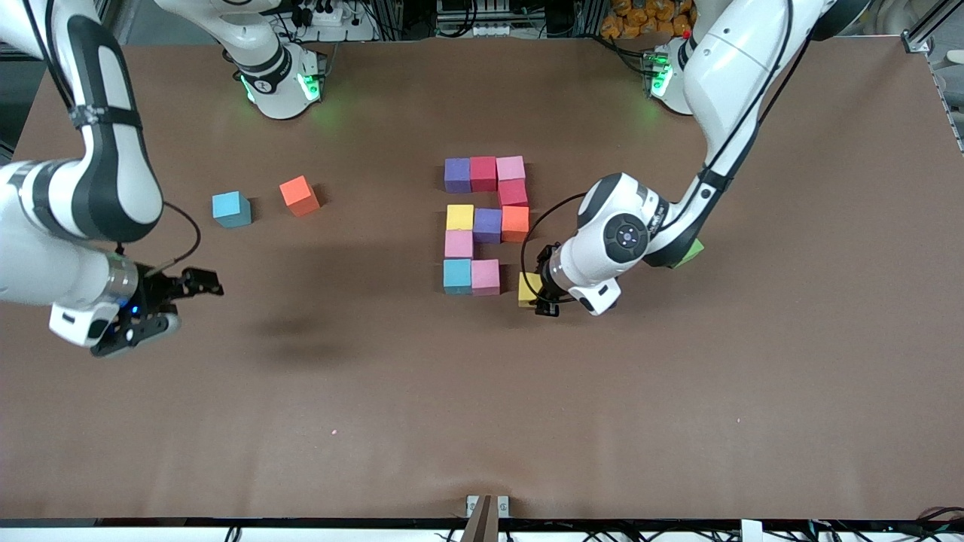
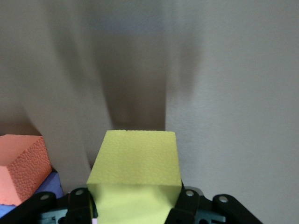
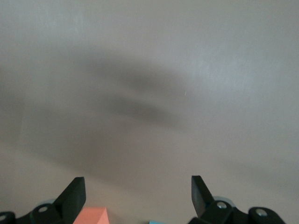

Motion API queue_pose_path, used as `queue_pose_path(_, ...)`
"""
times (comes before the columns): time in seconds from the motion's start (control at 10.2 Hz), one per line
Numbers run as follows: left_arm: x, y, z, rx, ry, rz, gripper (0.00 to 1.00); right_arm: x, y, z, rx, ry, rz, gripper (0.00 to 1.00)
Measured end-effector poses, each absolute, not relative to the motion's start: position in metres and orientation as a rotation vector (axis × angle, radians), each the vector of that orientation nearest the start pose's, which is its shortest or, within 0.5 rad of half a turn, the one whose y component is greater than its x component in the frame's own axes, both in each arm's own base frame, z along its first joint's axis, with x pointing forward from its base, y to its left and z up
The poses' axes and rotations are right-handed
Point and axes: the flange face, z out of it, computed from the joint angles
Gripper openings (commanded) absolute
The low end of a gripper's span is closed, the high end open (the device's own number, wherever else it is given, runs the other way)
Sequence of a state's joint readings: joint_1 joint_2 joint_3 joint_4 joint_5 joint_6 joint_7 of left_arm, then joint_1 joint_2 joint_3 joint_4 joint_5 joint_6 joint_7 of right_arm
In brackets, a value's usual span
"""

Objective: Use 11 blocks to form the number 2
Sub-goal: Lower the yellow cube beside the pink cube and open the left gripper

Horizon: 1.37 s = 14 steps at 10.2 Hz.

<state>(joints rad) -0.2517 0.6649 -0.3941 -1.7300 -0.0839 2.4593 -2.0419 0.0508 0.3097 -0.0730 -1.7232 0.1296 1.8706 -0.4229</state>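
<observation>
My left gripper keeps hold of the yellow cube for now and should first move about 5 cm toward the pink cube and about 4 cm down, until the yellow cube's base reaches the spot beside the pink cube. Opened now, the yellow cube (image 1: 529, 288) (image 2: 135, 168) would fall short.
The number 2 (image 1: 486, 223) lies mid-table as several touching cubes. Its top row is purple, red, pink, with a red cube (image 1: 513, 193) under the pink. Its middle row is yellow, purple, orange (image 1: 515, 223), with a pink cube beneath the yellow. Its bottom row is light blue (image 1: 457, 275) and pink (image 1: 486, 276). My left gripper (image 1: 544, 297) is shut on a yellow cube (image 1: 529, 288), low beside that pink cube with a small gap. In the left wrist view the yellow cube (image 2: 135, 168) sits between the fingers (image 2: 189, 205). My right gripper (image 1: 197, 289) is open and empty.
A loose light blue cube (image 1: 231, 209) and a loose orange cube (image 1: 299, 196) sit toward the right arm's end; the orange one shows in the right wrist view (image 3: 91, 217). A green cube (image 1: 691, 252) is half hidden under the left arm.
</observation>
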Motion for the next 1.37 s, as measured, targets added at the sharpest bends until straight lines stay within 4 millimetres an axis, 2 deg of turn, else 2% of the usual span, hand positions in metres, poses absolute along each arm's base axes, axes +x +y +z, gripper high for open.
queue_pose_path(0.29,0.545,-0.398,0.213,-2.281,-2.369,0.433,0.36,0.592,0.000,0.399,-2.992,-0.586,0.258,1.00)
queue_pose_path(0.78,0.526,-0.419,0.193,-2.282,-2.350,0.343,0.36,0.576,-0.004,0.441,-3.071,-0.461,0.240,1.00)
queue_pose_path(0.98,0.527,-0.419,0.193,-2.289,-2.358,0.336,0.38,0.573,-0.007,0.455,-3.101,-0.318,0.246,1.00)
queue_pose_path(1.27,0.524,-0.425,0.193,-2.307,-2.351,0.334,0.40,0.571,-0.006,0.492,-3.125,-0.212,0.158,1.00)
queue_pose_path(1.37,0.523,-0.426,0.194,-2.311,-2.350,0.334,0.45,0.570,-0.007,0.506,-3.128,-0.207,0.125,1.00)
